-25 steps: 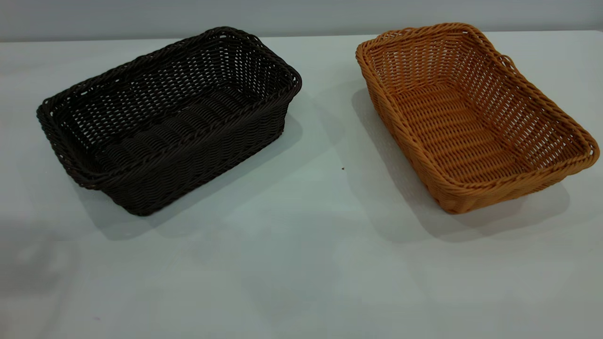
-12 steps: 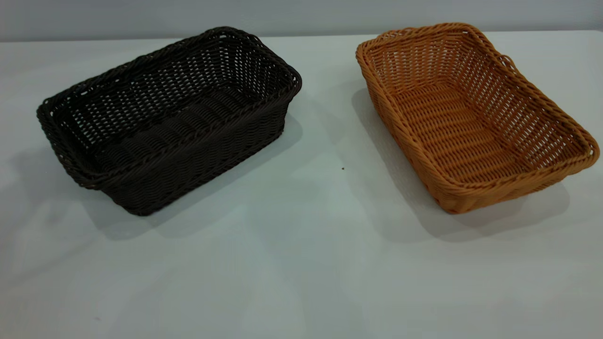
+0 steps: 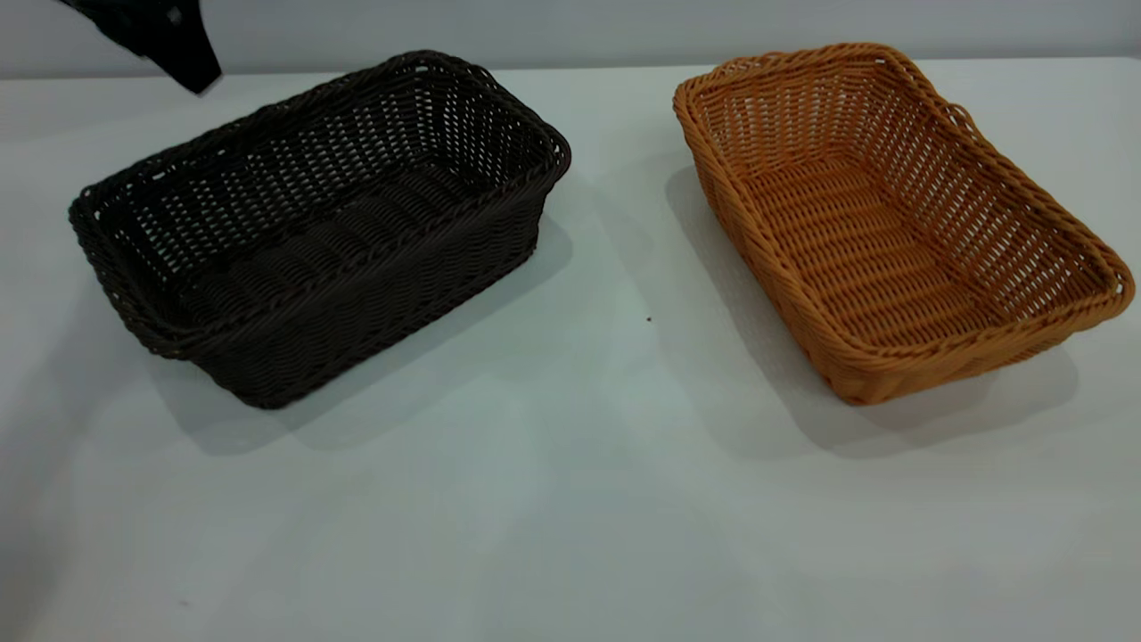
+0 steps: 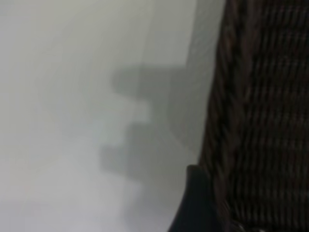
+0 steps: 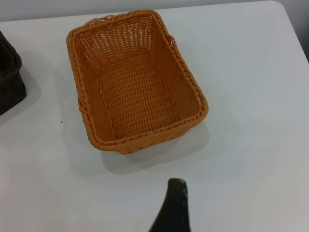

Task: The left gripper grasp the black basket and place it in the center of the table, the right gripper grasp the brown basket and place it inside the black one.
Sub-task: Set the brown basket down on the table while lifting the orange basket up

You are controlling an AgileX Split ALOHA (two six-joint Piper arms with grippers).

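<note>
My left gripper is going to place the black basket (image 3: 321, 223) in the center of the table, so it will grab the basket by its long woven rim (image 3: 251, 123) next.
The black basket (image 3: 321, 223) stands on the left half of the white table (image 3: 570, 499), empty. The brown basket (image 3: 891, 223) stands on the right half, empty, apart from the black one. A dark part of my left gripper (image 3: 151, 31) shows at the far left, above and behind the black basket. In the left wrist view the black basket's woven wall (image 4: 260, 121) is very close, with a dark part of the left gripper (image 4: 193, 208) beside it. In the right wrist view the brown basket (image 5: 135, 82) lies ahead of my right gripper (image 5: 174, 208), which is above bare table.
A corner of the black basket (image 5: 9, 82) shows at the edge of the right wrist view. A bare strip of table (image 3: 624, 267) lies between the two baskets. The table's far edge meets a grey wall (image 3: 624, 27).
My left arm's dark end has come into the exterior view at the far left, and its shadow has shifted over the table. Neither basket has moved.
</note>
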